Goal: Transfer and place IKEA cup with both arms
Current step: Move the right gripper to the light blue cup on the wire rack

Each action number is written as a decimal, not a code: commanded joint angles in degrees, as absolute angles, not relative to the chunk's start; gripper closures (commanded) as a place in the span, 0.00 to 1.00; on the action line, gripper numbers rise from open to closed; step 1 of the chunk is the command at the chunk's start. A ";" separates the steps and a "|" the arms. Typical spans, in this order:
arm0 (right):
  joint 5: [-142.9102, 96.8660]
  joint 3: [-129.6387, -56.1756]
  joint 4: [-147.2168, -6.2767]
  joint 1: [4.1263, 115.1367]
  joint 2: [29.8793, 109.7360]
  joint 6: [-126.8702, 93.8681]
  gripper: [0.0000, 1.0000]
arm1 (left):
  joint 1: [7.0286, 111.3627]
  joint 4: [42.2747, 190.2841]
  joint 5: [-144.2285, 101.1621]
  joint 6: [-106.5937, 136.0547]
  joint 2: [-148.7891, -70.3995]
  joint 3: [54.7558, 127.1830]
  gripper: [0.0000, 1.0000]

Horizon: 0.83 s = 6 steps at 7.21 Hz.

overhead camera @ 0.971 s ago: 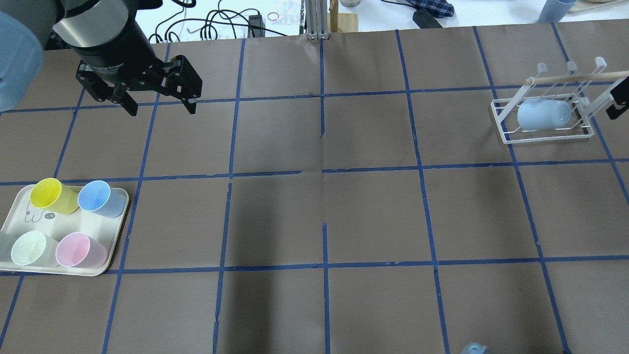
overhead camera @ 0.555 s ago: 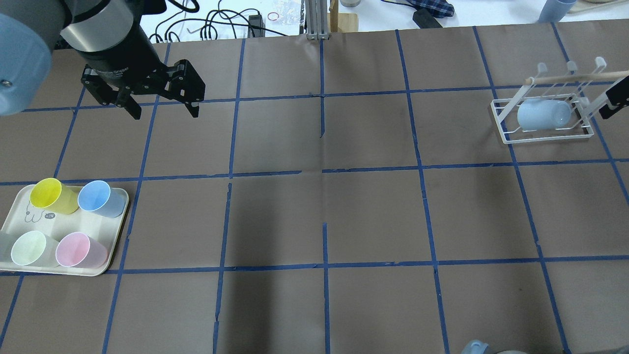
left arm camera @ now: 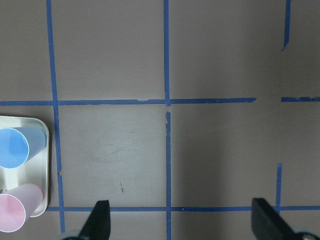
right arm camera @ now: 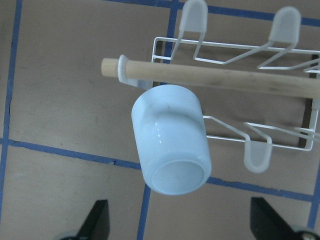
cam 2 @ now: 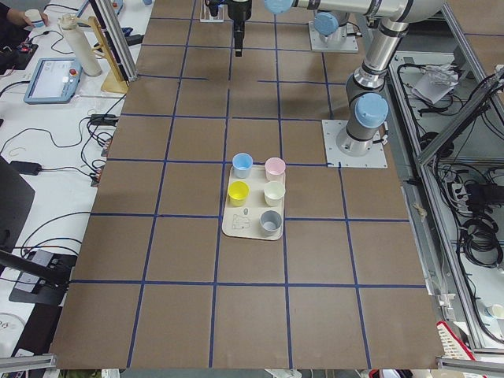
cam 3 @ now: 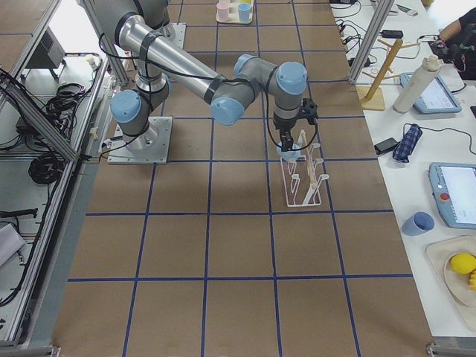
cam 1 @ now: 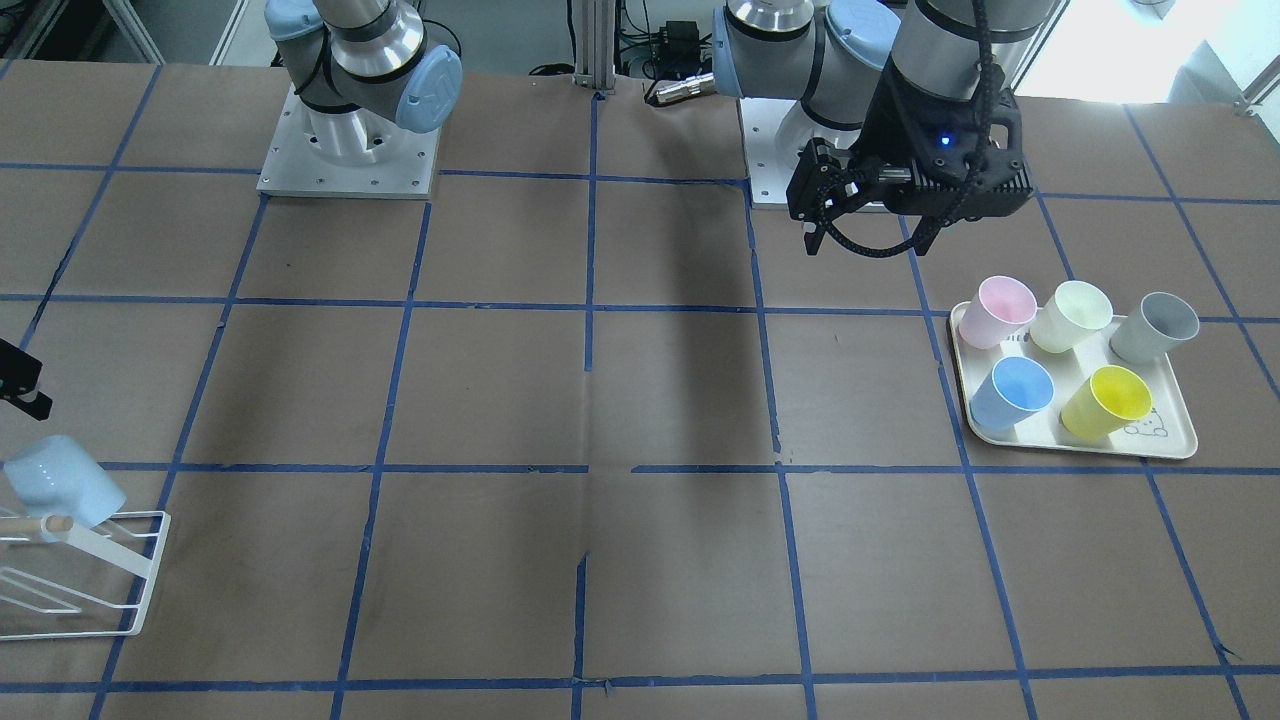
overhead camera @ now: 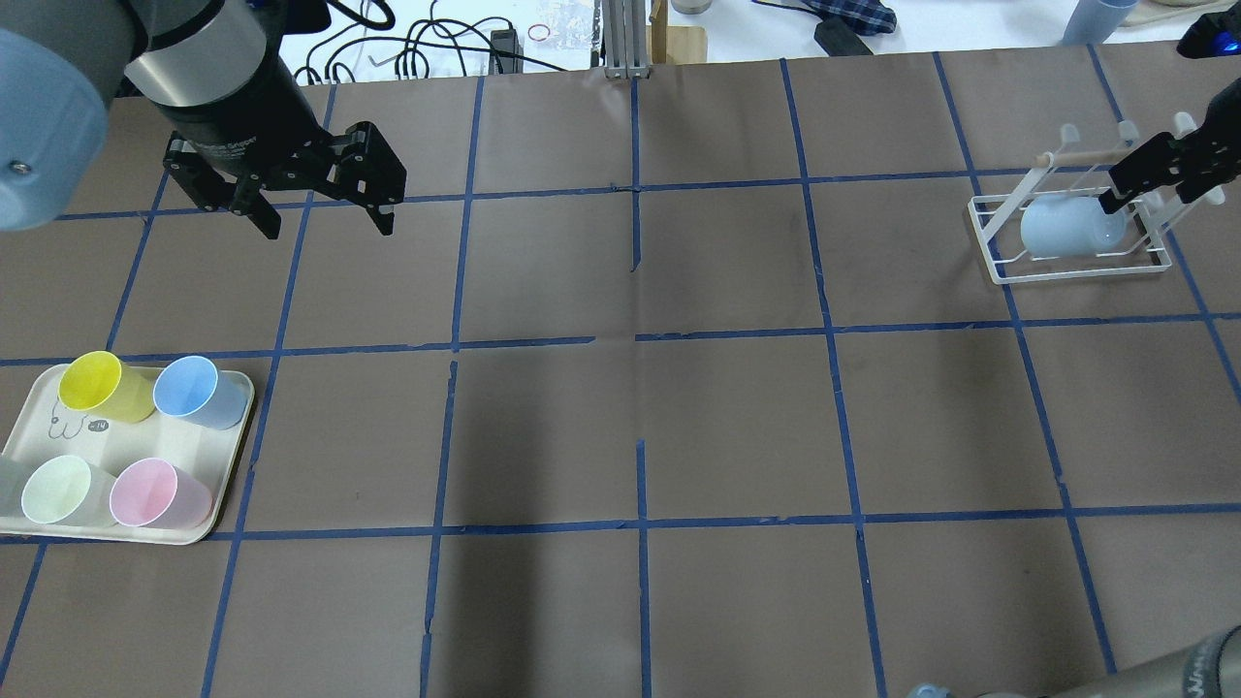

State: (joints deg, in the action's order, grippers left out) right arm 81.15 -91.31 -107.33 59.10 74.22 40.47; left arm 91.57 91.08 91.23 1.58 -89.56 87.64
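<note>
The robot's right gripper needs to grip the IKEA cup next by its closed base end (cam 1: pixel 38 463) (right arm camera: pixel 177 175), which leaves the cup's rim free for the robot's other gripper.
The IKEA cup (overhead camera: pixel 1066 231), pale icy blue, hangs mouth-down and tilted on a peg of the white wire rack (overhead camera: pixel 987 242) at the table's right end. It also shows in the front view (cam 1: pixel 60 485) and, base up, in the right wrist view (right arm camera: pixel 172 150). My right gripper (overhead camera: pixel 1163 197) is open and empty above the cup and apart from it; in the right wrist view (right arm camera: pixel 181 225) its fingers stand wide on both sides. My left gripper (overhead camera: pixel 325 226) is open and empty over bare table at the far left; it also shows in the front view (cam 1: pixel 868 243).
A cream tray (overhead camera: pixel 225 485) at the near left holds yellow (overhead camera: pixel 92 385), saturated blue (overhead camera: pixel 191 388), pale green (overhead camera: pixel 56 490), pink (overhead camera: pixel 152 494) and grey (cam 1: pixel 1155 326) cups. The rack has a wooden dowel (right arm camera: pixel 225 80) across its pegs. Cables and tools lie beyond the table's far edge.
My right gripper has come in from the right edge of the overhead view to over the rack and cup. My left gripper has shifted slightly and stays open.
</note>
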 commanded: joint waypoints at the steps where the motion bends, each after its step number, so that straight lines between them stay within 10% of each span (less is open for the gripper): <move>1: 79.81 -91.41 -108.28 59.24 71.38 40.61 0.00 | 91.32 91.05 91.23 1.41 -88.78 87.89 0.00; 6: 80.42 -93.60 -109.24 59.24 70.50 40.34 0.02 | 91.32 90.97 91.41 1.32 -89.38 87.80 0.00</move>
